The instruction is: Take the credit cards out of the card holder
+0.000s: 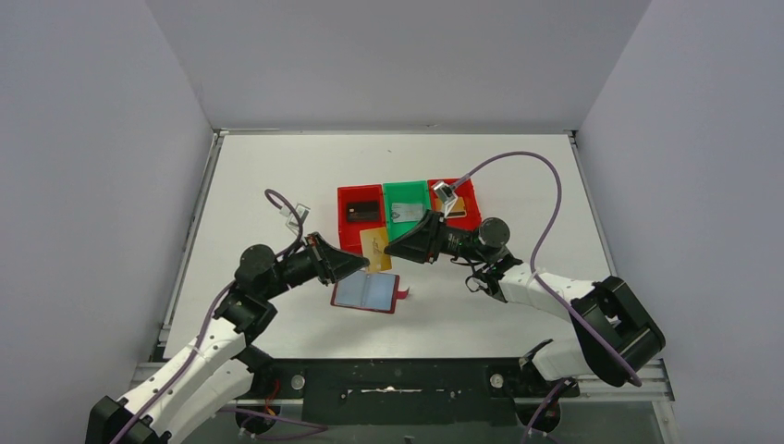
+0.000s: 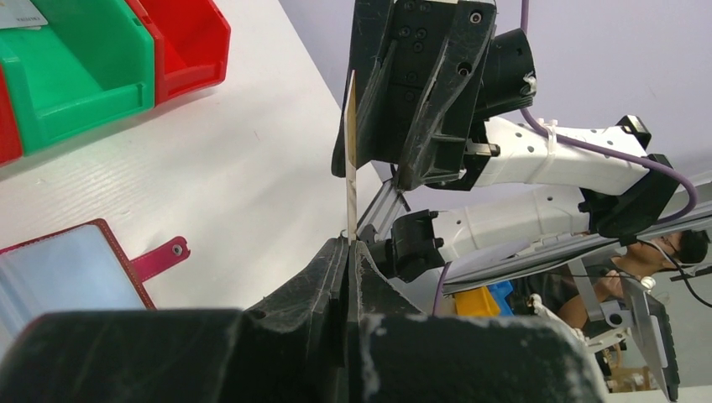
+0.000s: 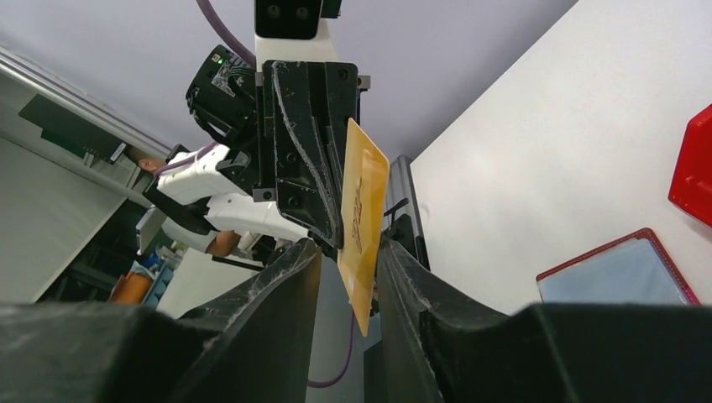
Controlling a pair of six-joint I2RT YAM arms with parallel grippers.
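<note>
My right gripper should close: the card's near edge is between its open fingers in the right wrist view.
The card holder (image 1: 368,292) lies open on the table, its pale blue-grey sleeves up and its snap tab to the right. It also shows in the left wrist view (image 2: 67,270) and the right wrist view (image 3: 617,274). My left gripper (image 1: 362,264) is shut on the lower edge of a gold-yellow credit card (image 1: 375,248) and holds it upright above the holder. The card appears edge-on in the left wrist view (image 2: 351,168). My right gripper (image 1: 393,248) is open, with a jaw on each side of the card's (image 3: 363,210) other end and a gap on both sides.
Three bins stand behind the holder: a red bin (image 1: 344,199) with a dark card (image 1: 362,211), a green bin (image 1: 403,191) with a silvery card (image 1: 404,213), and a red bin (image 1: 466,192) with a brownish card. Grey walls close in the table.
</note>
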